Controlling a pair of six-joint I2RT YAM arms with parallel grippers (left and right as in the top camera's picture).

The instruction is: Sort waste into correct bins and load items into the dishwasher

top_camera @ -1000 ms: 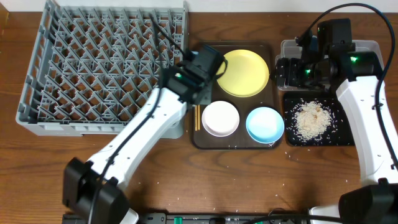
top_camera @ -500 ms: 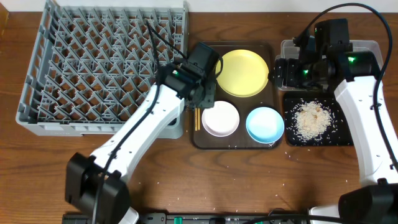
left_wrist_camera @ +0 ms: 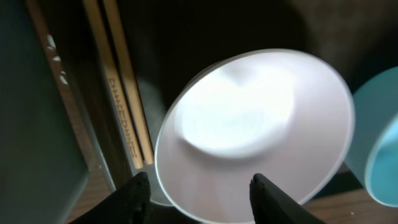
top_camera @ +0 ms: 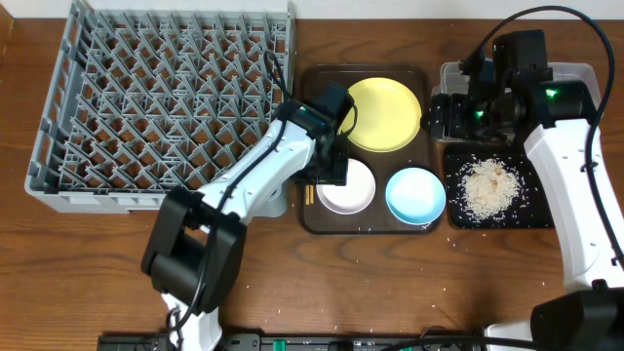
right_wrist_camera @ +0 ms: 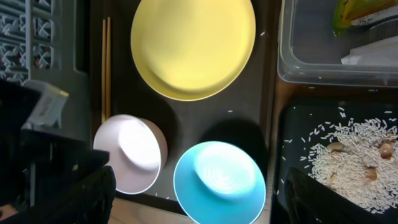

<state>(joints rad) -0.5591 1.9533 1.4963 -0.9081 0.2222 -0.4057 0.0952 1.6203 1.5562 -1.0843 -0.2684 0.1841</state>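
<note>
The white bowl is to go into the dishwasher rack, so the robot's left gripper will next pick it up by its rim beside the chopsticks and leave the bowl's opposite edge free.
My left gripper hangs open low over the left rim of the white bowl on the brown tray. In the left wrist view its gripper has one fingertip outside the white bowl and one over it, gripping nothing. The chopsticks lie just left of the bowl. The yellow plate and light blue bowl share the tray. My right gripper is open and empty above the clear tub. Rice lies in the black tray.
The grey dishwasher rack fills the left side, its right wall next to the brown tray. In the right wrist view the clear tub holds the snack packet and paper wrapper. Stray rice grains dot the table's front.
My left gripper has moved to the front, right and down from beside the yellow plate to the white bowl, and its jaws have opened. The right arm has not moved.
</note>
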